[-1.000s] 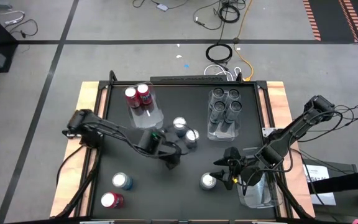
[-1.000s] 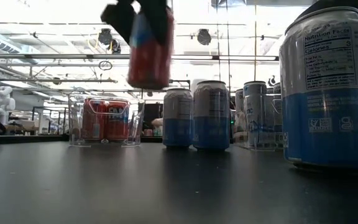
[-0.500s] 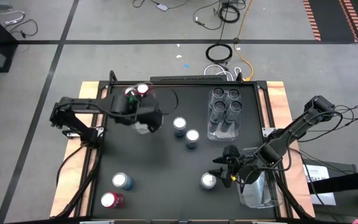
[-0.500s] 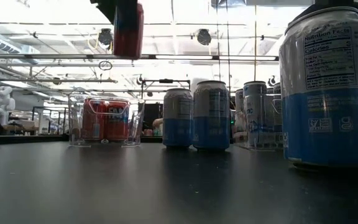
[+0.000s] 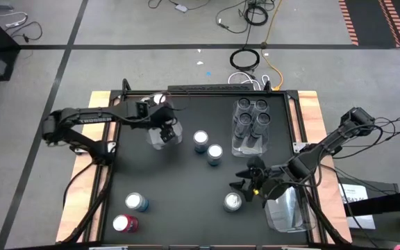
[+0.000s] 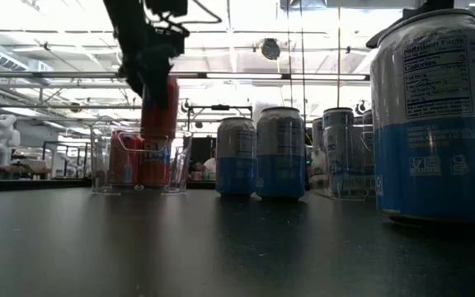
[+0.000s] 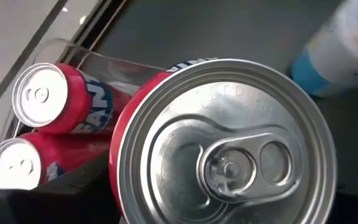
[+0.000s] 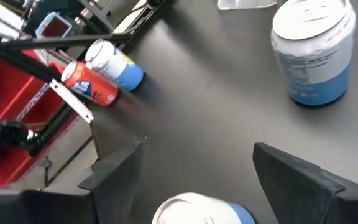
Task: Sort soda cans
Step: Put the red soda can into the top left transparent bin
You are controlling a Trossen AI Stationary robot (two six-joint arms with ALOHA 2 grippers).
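The left gripper has to lower the red can before letting it go, since the held red can is high above the cans in the clear tray in the left wrist view.
My left gripper is shut on a red soda can over the clear far-left tray. Two more red cans stand in that tray. My right gripper is open just above and beside a blue-and-silver can standing near the table's near edge; its fingers are off to the can's far right side, not around its top. Two blue-and-silver cans stand mid-table. Several blue-and-silver cans stand in the far-right tray. My left gripper holds the red can by its upper part, pinched between the two fingers, which come from above pointing down. The can hangs nearly upright, clear of the table, its lower end at about the tray's rim. In the left wrist view the can's silvery top hides the fingers.
A blue-and-silver can and a red can stand at the near-left corner. An empty clear tray sits near the right edge under the right arm. Bare black tabletop lies between the can groups.
My left gripper, shut on the red can all along, has carried it from the table's middle up and toward the far-left tray, then down over the tray beside the two red cans. My right gripper has edged slightly toward the table's left, staying open.
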